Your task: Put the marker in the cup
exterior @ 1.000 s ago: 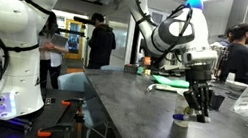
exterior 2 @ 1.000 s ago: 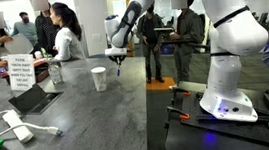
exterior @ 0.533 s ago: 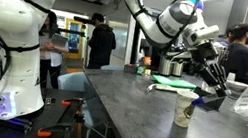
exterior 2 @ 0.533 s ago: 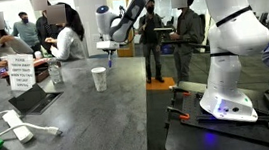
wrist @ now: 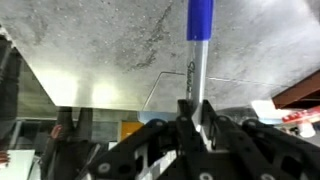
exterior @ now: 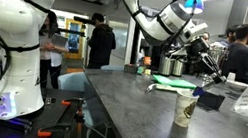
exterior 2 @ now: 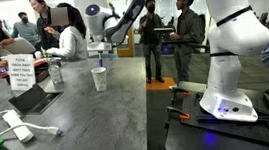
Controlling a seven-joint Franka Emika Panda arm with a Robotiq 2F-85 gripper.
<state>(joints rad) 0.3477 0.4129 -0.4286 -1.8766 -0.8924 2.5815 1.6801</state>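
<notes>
My gripper needs to keep holding the marker and move about 6 cm to the left and about 3 cm down before letting go, because the marker, above and beside the cup [exterior: 186, 108], would likely miss it now.
My gripper [wrist: 195, 118] is shut on the marker [wrist: 198, 60]. The white barrel sits between the fingers and the blue cap points away over the grey tabletop. In both exterior views the gripper [exterior: 212, 71] [exterior 2: 98, 52] is raised well above the table. The cup [exterior: 186, 108] [exterior 2: 100, 79], white with a dark logo, stands upright on the grey counter. In one exterior view the gripper is straight above the cup; in the other it is above and a little to the side. The marker, with its blue cap, can be seen under the gripper in both exterior views.
Steel urns [exterior: 171, 65] and a green sheet [exterior: 170, 83] lie behind the cup. A printed sign [exterior 2: 20, 72], a bottle [exterior 2: 56, 73], a dark tablet [exterior 2: 34, 98] and a white adapter with cable [exterior 2: 17, 125] sit on the counter. People stand around the table.
The gripper was lower over the tabletop beside the cup a second ago. It has risen with the marker and swung up to a spot above the cup.
</notes>
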